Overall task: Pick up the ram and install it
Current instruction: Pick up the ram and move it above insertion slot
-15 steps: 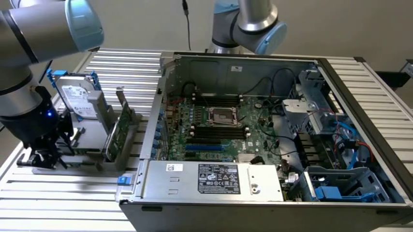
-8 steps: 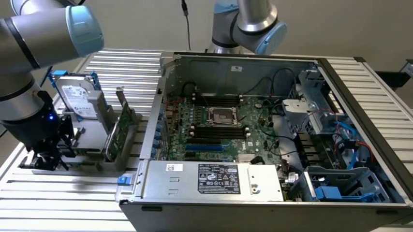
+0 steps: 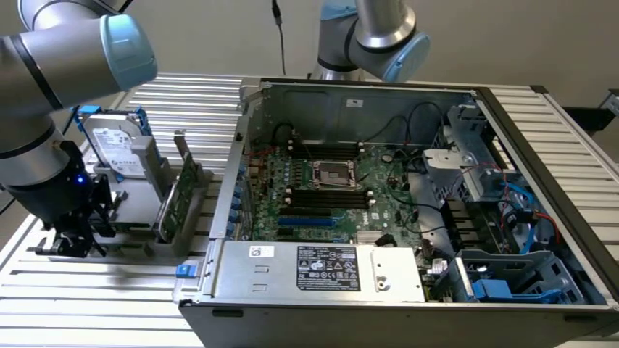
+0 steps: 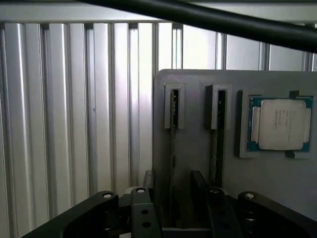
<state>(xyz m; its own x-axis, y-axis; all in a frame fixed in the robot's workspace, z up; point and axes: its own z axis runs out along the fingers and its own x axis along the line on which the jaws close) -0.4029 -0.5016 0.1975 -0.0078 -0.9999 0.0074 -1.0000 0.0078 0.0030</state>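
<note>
My gripper grabs the ram by its exposed top edge next, since the grey holder's slot encloses the ram's end and a second stick stands close by.
The ram stands on edge in a slot of a grey holder, seen end-on as a thin dark strip. A second ram stick stands in the neighbouring slot. My gripper is open, with one dark finger on each side of the first stick and a gap left on both sides. In the exterior view my gripper hangs low over the holder at the exterior view's left, beside the open computer case. Black memory slots lie on the motherboard near the processor socket.
A processor chip lies in the holder beside the sticks. A silver hard drive with blue rails and a green expansion card stand upright between my arm and the case. A second robot arm stands behind the case. A black cable crosses the wrist view.
</note>
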